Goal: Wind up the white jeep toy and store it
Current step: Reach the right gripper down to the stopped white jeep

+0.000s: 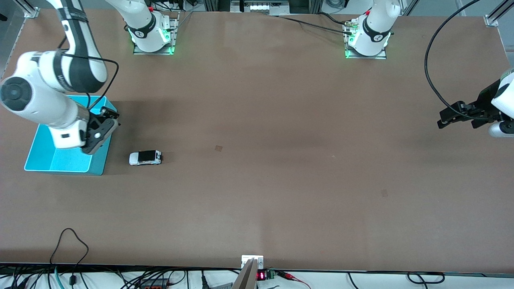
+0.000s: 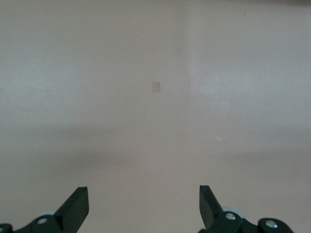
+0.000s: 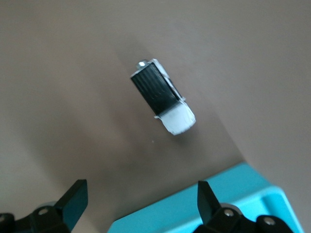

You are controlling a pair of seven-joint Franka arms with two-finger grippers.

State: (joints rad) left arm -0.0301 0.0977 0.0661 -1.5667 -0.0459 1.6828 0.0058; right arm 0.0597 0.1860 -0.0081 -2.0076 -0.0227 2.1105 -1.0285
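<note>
My right gripper picks up the jeep by the sides of its black roof next, to store the white jeep toy point(image 1: 145, 157) in the cyan bin point(image 1: 64, 161).
The white jeep toy point(image 1: 145, 157) has a black roof and stands on its wheels on the brown table, beside the cyan bin point(image 1: 64, 161), toward the middle of the table from it. It also shows in the right wrist view point(image 3: 163, 97), past a corner of the bin point(image 3: 204, 209). My right gripper point(image 1: 105, 130) is open and empty, over the bin's edge nearest the jeep; in its own view point(image 3: 141, 200) nothing lies between its fingers. My left gripper point(image 1: 457, 119) is open and empty and waits at the left arm's end of the table, over bare table point(image 2: 144, 204).
The bin is empty where its floor shows. A black cable point(image 1: 435, 72) loops above the table by the left arm. Small marks point(image 1: 219, 148) dot the table top. Cables and a small display point(image 1: 261, 275) lie along the table edge nearest the front camera.
</note>
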